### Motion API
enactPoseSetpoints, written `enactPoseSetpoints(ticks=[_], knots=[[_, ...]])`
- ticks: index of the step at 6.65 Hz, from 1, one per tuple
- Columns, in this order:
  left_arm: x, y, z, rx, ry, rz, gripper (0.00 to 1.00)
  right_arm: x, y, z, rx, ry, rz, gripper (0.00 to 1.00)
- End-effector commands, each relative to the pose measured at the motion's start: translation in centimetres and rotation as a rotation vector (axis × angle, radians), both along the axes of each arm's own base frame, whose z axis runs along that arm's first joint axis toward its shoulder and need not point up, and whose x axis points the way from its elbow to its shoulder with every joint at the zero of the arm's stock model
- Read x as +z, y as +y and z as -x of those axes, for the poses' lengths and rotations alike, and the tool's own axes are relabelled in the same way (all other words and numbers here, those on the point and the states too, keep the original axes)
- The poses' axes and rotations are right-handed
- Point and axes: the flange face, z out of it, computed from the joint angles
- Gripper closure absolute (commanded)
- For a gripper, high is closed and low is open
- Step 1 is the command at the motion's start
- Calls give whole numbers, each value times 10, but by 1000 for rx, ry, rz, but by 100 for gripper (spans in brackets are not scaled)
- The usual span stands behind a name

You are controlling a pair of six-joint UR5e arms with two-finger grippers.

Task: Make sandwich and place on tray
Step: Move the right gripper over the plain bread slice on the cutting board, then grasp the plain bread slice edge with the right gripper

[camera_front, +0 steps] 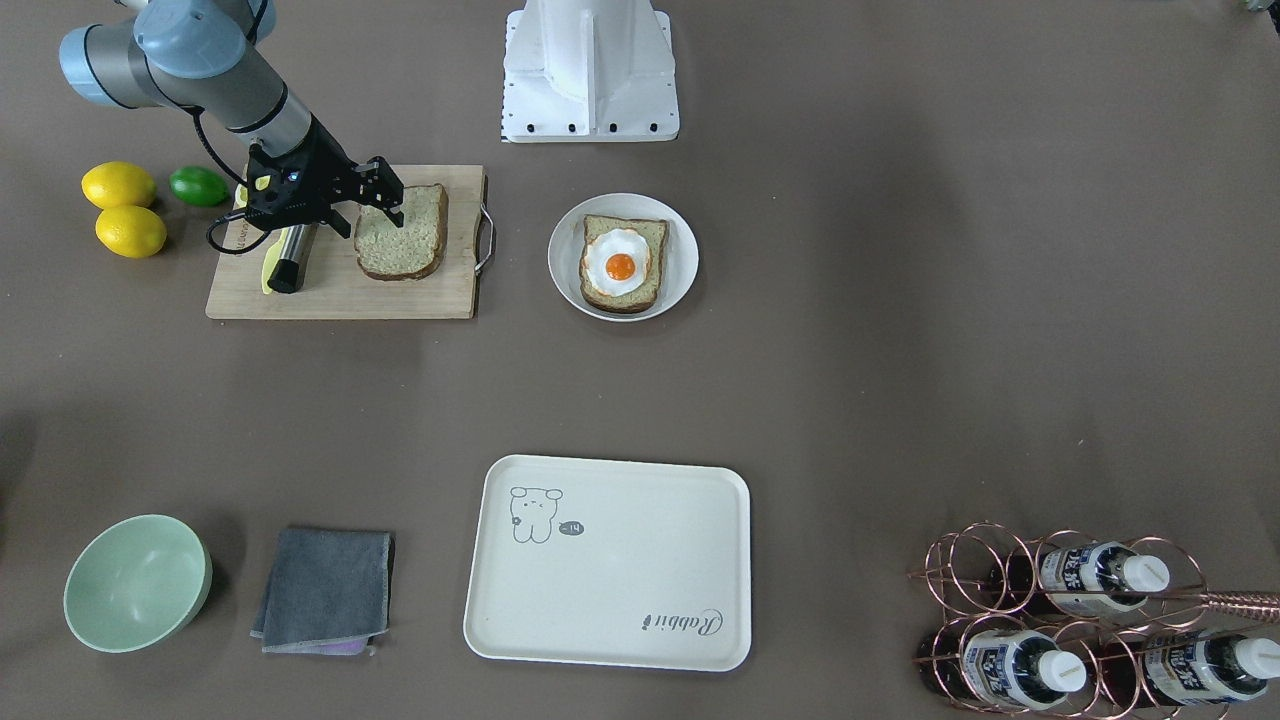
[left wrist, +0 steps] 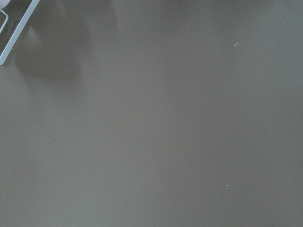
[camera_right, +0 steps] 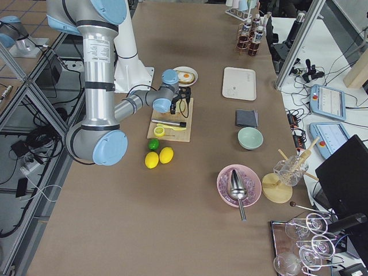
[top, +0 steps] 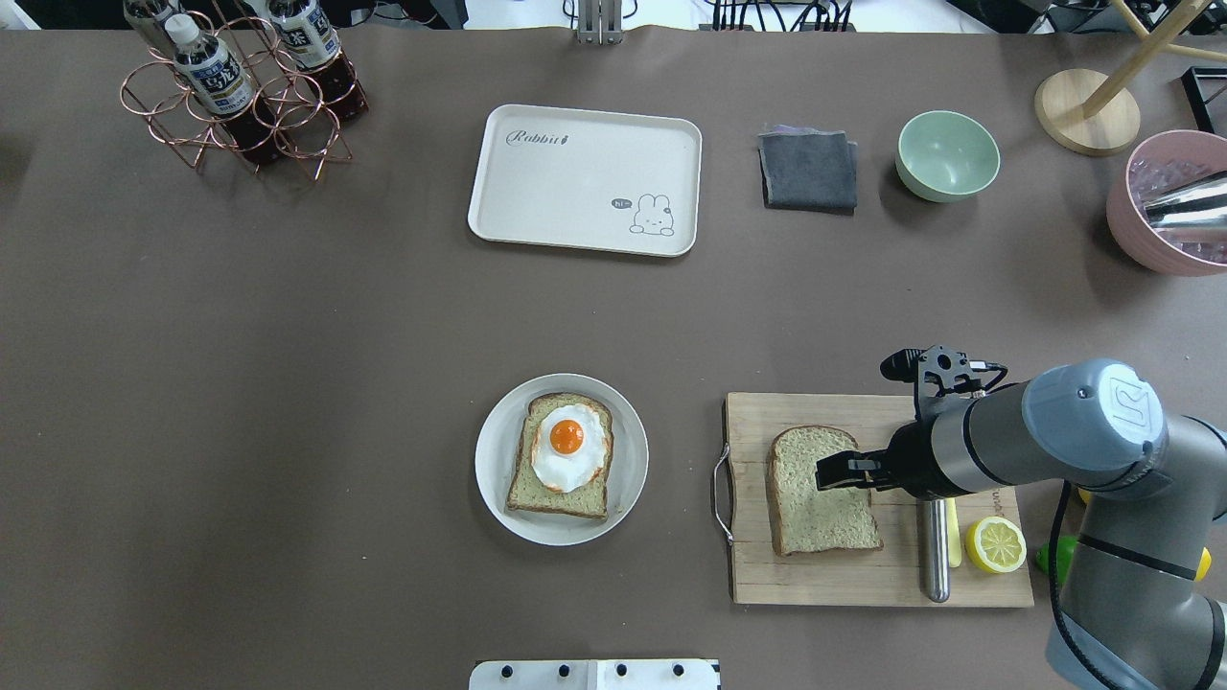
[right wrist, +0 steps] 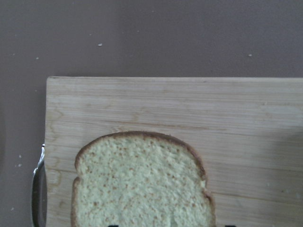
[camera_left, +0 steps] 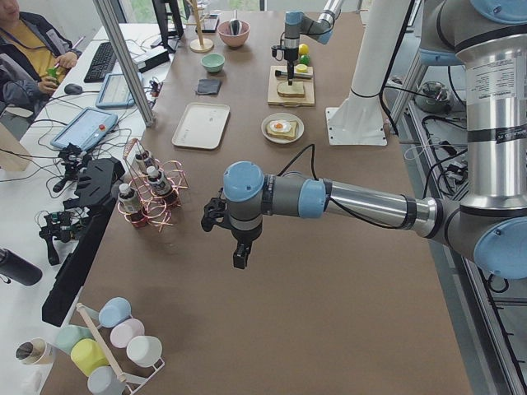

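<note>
The robot's right gripper should next pick up the plain bread slice by its crust edge (right wrist: 208, 204). Then the slice can top the egg.
One bread slice (camera_front: 402, 232) lies on the wooden cutting board (camera_front: 340, 295). My right gripper (camera_front: 385, 198) is open just above this slice's edge on the knife side (top: 820, 494); its fingertips barely show at the bottom of the right wrist view, over the slice (right wrist: 142, 184). A second slice with a fried egg (camera_front: 620, 266) on top lies on the round white plate (camera_front: 560, 250). The cream tray (camera_front: 620, 580) is bare at the table's operator side. My left gripper (camera_left: 237, 251) hangs over bare table far from the food; I cannot tell whether it is open or shut.
A knife (top: 935, 551) and a lemon half (top: 995, 544) lie on the board beside the bread. Two lemons (camera_front: 125, 210) and a lime (camera_front: 198, 186) sit by the board. A green bowl (camera_front: 135, 582), a grey cloth (camera_front: 325, 590) and a bottle rack (camera_front: 1080, 620) flank the tray.
</note>
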Motion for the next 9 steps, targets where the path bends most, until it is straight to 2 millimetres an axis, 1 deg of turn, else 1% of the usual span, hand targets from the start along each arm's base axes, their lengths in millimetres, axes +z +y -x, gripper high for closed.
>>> enactPoseSetpoints(ticks=[1, 2, 3, 4, 5, 6, 8, 9], knots=[[1, 1, 0, 0, 0, 2, 2, 6, 1, -1, -2, 12, 4, 24], [1, 1, 1, -2, 0, 3, 2, 8, 1, -1, -2, 14, 5, 31], [2, 1, 0, 0, 2, 5, 2, 9, 1, -3, 0, 15, 8, 48], [2, 1, 0, -1, 0, 6, 2, 10, 1, -3, 0, 18, 9, 62], [2, 1, 0, 0, 0, 5, 2, 11, 1, -3, 0, 20, 10, 72], [2, 1, 1, -2, 0, 3, 2, 12, 1, -2, -2, 21, 11, 72], [1, 1, 0, -1, 0, 4, 2, 11, 1, -1, -2, 18, 10, 100], [1, 1, 1, -2, -1, 2, 2, 6, 1, 1, -8, 8, 9, 100]])
